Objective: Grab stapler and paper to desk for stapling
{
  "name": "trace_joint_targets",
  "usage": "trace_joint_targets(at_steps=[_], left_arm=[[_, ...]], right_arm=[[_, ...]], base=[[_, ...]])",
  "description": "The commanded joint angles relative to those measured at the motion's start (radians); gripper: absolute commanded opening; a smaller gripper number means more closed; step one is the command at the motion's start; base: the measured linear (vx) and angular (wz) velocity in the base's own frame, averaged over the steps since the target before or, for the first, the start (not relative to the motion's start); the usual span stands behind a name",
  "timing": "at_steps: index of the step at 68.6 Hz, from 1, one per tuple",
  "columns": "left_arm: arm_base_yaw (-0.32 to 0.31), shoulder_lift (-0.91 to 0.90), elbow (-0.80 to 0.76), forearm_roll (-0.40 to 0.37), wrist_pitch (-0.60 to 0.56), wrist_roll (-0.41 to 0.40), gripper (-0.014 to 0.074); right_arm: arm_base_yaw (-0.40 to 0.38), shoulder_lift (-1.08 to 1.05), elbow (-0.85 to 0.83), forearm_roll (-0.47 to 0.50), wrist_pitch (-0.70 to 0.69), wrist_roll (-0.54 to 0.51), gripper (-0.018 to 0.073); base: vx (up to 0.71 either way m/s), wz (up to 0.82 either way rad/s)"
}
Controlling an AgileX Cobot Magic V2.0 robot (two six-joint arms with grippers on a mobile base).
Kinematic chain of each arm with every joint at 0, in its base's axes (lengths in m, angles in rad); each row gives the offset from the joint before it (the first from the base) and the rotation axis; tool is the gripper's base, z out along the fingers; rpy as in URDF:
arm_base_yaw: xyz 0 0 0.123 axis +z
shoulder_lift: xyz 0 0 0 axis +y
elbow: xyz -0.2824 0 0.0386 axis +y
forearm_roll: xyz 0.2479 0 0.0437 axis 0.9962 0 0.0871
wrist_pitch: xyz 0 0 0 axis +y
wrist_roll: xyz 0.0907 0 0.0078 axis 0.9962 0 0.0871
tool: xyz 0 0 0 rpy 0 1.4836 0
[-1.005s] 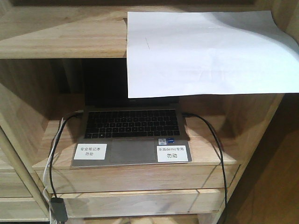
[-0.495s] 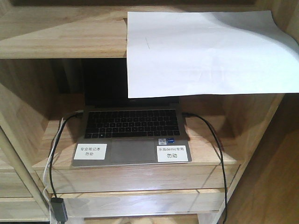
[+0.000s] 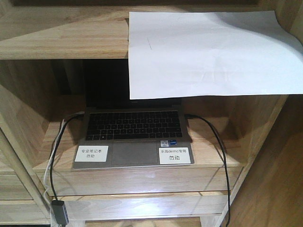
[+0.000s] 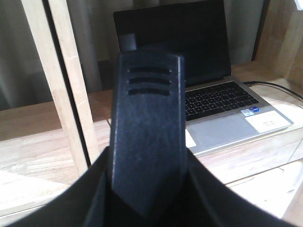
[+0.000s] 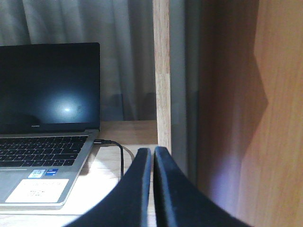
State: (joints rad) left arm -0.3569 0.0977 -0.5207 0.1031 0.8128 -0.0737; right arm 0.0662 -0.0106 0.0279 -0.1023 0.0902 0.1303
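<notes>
I will grab the paper by its side edge [image 3: 300, 71] with my right gripper next, so the paper's broad middle [image 3: 208, 56] stays free for stapling at the desk.
The paper [image 3: 208, 52] is a large white sheet lying on the top shelf, its front part hanging over the shelf edge in front of the laptop's screen. The stapler is in my left gripper, and the desk is out of view. Neither gripper shows in the front view. In the right wrist view my right gripper [image 5: 152, 150] is shut, its two black fingers pressed together with nothing between them, near the shelf's right upright. In the left wrist view my left gripper [image 4: 147, 71] holds the broad black stapler, which hides its fingertips, in front of the laptop.
An open laptop [image 3: 135, 137] with white labels [image 3: 92, 153] sits in the light wooden shelf unit [image 3: 61, 38]. Black cables [image 3: 215, 142] run off both its sides. A wooden upright [image 5: 161, 71] and a side panel [image 5: 279, 118] stand close to my right gripper.
</notes>
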Motion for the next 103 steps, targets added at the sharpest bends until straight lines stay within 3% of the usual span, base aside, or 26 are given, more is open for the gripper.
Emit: trace_joint_targets(at_steps=[1,9,15,25,31,42,50,62,77,87,103], left_arm=[[-0.003,0.013,-0.028,0.004,-0.117,-0.002,-0.0007],[-0.003,0.013,-0.028,0.004,-0.117,-0.002,-0.0007],[-0.003,0.013,-0.028,0.004,-0.117,-0.002,-0.0007],[-0.003,0.013,-0.028,0.004,-0.117,-0.002,-0.0007],[-0.003,0.013,-0.028,0.004,-0.117,-0.002,-0.0007],[-0.003,0.013,-0.028,0.004,-0.117,-0.002,-0.0007],[-0.003,0.013,-0.028,0.004,-0.117,-0.002,-0.0007],[-0.003,0.013,-0.028,0.004,-0.117,-0.002,-0.0007],[-0.003,0.013,-0.028,0.004,-0.117,-0.002,-0.0007],[-0.003,0.013,-0.028,0.004,-0.117,-0.002,-0.0007],[-0.003,0.013,-0.028,0.004,-0.117,-0.002,-0.0007]], right_arm=[[-0.006,-0.014,0.003,-0.002,-0.081,-0.002,-0.0009],[-0.004,-0.014,0.003,0.010,-0.081,0.073,-0.0009],[-0.004,-0.014,0.003,0.010,-0.110,0.284,-0.0009],[-0.004,-0.014,0.003,-0.048,-0.158,0.763,-0.0009],[-0.005,-0.014,0.003,-0.111,-0.155,0.931,-0.0009],[-0.003,0.045,0.003,-0.140,-0.173,1.231,0.0000],[-0.003,0.160,0.001,-0.200,-0.343,1.260,0.0047],[-0.003,0.437,-0.023,-0.337,-0.715,1.339,0.0217],[-0.003,0.831,-0.075,-0.367,-1.147,1.310,0.0452],[-0.003,0.994,-0.148,-0.415,-1.300,1.306,0.0513],[-0.003,1.106,-0.282,-0.432,-1.314,1.306,0.0515]], base=[[0.00,0.00],[0.00,0.00],[0.00,0.00],[0.00,0.00],[0.00,0.00],[0.00,0.00],[0.00,0.00],[0.00,0.00],[0.00,0.00],[0.00,0.00],[0.00,0.00]])
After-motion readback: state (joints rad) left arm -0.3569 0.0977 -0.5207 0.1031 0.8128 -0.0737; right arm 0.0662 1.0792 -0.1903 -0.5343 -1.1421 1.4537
